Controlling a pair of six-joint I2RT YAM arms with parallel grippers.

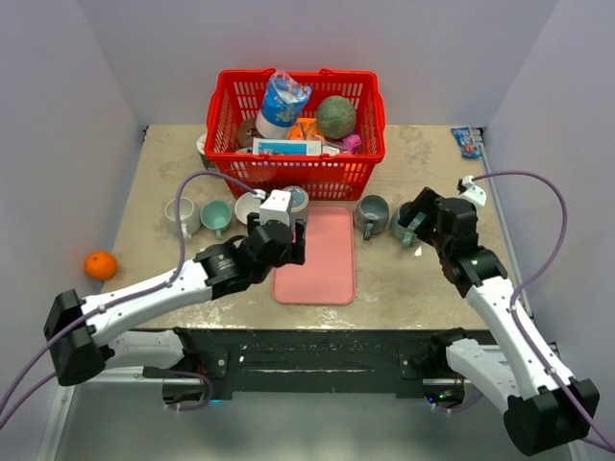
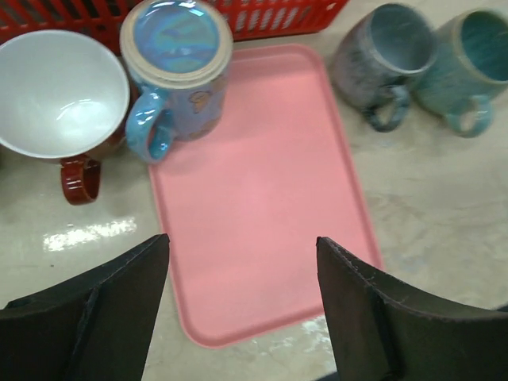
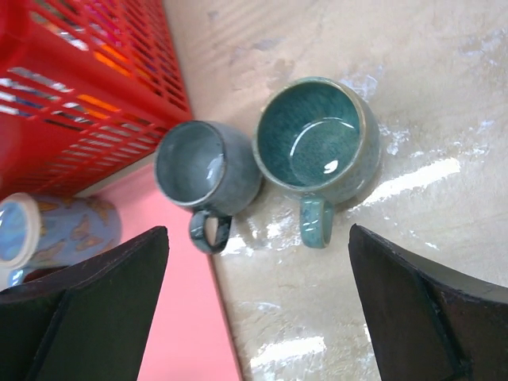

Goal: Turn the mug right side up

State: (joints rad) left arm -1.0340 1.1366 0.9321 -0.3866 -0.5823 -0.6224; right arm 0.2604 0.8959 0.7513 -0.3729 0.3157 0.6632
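I should use my left gripper to grab the blue mug's handle (image 2: 147, 121) near the mug's tan-ringed side. The rest of the mug then stays free for my right gripper to turn upright.
A blue butterfly mug (image 2: 176, 67) stands at the far left corner of the pink tray (image 2: 262, 198), its flat glazed face with a tan ring upward, so it looks upside down. It also shows in the top view (image 1: 296, 199) and at the left edge of the right wrist view (image 3: 48, 230). My left gripper (image 2: 242, 238) is open and empty above the tray, short of that mug; it also shows in the top view (image 1: 291, 240). My right gripper (image 3: 258, 230) is open and empty above an upright grey mug (image 3: 205, 171) and an upright teal mug (image 3: 317, 143).
A white-lined red mug (image 2: 59, 95) stands left of the blue mug. Two more upright mugs (image 1: 215, 215) (image 1: 181, 213) stand further left. A red basket (image 1: 296, 168) of items is behind the row. An orange (image 1: 100, 264) lies at the left edge.
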